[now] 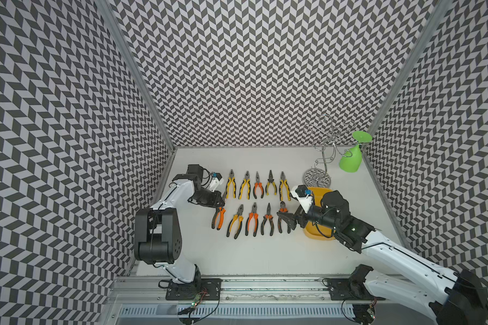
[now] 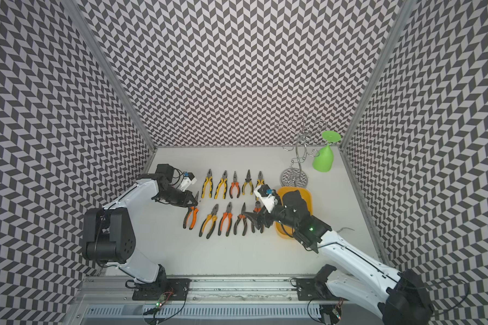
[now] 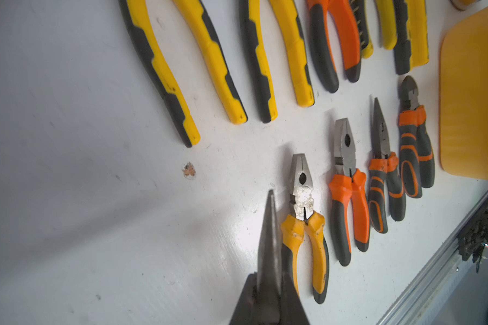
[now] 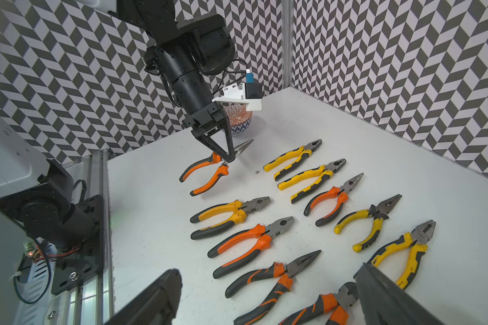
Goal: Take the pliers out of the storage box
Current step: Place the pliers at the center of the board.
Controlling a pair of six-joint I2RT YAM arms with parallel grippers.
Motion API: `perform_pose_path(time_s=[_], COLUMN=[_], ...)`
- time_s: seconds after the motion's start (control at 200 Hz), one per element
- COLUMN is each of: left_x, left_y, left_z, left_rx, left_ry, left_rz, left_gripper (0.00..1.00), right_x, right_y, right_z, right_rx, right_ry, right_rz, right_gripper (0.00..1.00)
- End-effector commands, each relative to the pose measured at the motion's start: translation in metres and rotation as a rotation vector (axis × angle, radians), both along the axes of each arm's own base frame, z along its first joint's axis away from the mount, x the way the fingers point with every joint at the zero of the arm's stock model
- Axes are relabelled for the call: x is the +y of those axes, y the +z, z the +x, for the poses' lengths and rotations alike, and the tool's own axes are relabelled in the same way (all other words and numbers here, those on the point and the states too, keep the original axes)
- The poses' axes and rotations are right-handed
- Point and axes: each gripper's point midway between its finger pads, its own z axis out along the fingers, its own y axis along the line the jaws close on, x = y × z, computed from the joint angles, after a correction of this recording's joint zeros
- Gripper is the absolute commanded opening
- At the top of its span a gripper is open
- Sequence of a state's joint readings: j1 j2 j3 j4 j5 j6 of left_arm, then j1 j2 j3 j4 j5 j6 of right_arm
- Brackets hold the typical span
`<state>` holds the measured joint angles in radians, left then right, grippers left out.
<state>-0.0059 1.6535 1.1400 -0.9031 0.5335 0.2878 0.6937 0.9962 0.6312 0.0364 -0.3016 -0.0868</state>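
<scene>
The pliers hang tilted above empty table and would drop from a height if I opened my left gripper now. I need to lower them about 7 cm and move them about 1 cm back toward my base before I let go.
Several pliers lie in two rows on the white table, a back row [image 1: 258, 185] and a front row [image 1: 252, 219]. My left gripper [image 1: 222, 204] is shut on the metal nose [image 3: 269, 239] of orange-and-black long-nose pliers [image 4: 206, 174] at the left end of the front row, with the handles hanging towards the table. My right gripper [image 4: 269, 270] stands open just above the orange-and-black cutters [image 1: 283, 209] at the right end of that row, holding nothing. The yellow storage box [image 1: 313, 233] sits right of the rows, largely hidden under my right arm; its wall shows in the left wrist view [image 3: 471, 98].
A wire glass rack [image 1: 317, 177] stands behind the box with an upturned green glass [image 1: 350, 160] hanging on it. A patterned bowl [image 4: 238, 118] sits behind my left gripper by the left wall. Patterned walls close three sides; a metal rail [image 1: 265, 284] runs along the front.
</scene>
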Motion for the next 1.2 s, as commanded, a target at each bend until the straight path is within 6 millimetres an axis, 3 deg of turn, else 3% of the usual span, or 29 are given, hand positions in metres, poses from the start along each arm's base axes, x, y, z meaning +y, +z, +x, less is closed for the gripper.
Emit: perform_pose_path(time_s=[0.0, 0.325, 0.441, 0.626, 0.816, 0.901, 1.011, 1.132, 1.192], left_x=[-0.001, -0.003, 0.001, 0.009, 0.013, 0.014, 0.012, 0.009, 0.007], left_y=[-0.009, -0.066, -0.075, -0.072, -0.070, -0.066, -0.052, -0.025, -0.010], left_z=[-0.009, -0.014, -0.018, -0.010, -0.007, -0.005, 0.002, 0.018, 0.026], left_rx=[0.050, 0.230, 0.238, 0.203, 0.188, 0.166, 0.098, -0.039, -0.118], left_ry=[-0.011, -0.024, -0.005, 0.025, 0.042, 0.050, 0.061, 0.077, 0.088], left_rz=[-0.010, -0.031, -0.009, 0.033, 0.052, 0.057, 0.041, 0.014, -0.003], left_gripper=[0.00, 0.00, 0.01, 0.30, 0.32, 0.38, 0.49, 0.70, 0.74], right_x=[0.003, 0.006, 0.005, 0.004, -0.002, -0.008, -0.018, -0.036, -0.048], right_y=[0.016, 0.017, 0.015, 0.015, 0.022, 0.029, 0.035, 0.040, 0.040], right_z=[0.006, 0.011, 0.011, 0.011, 0.018, 0.024, 0.032, 0.043, 0.049], right_rx=[-0.055, -0.060, -0.059, -0.067, -0.070, -0.097, -0.130, -0.151, -0.154], right_ry=[-0.012, -0.016, -0.018, -0.025, -0.086, -0.133, -0.204, -0.319, -0.388], right_rz=[0.018, 0.013, 0.012, 0.009, 0.027, 0.036, 0.042, 0.071, 0.084], right_gripper=[0.99, 0.99, 0.99, 1.00, 0.99, 0.99, 0.99, 0.99, 0.99])
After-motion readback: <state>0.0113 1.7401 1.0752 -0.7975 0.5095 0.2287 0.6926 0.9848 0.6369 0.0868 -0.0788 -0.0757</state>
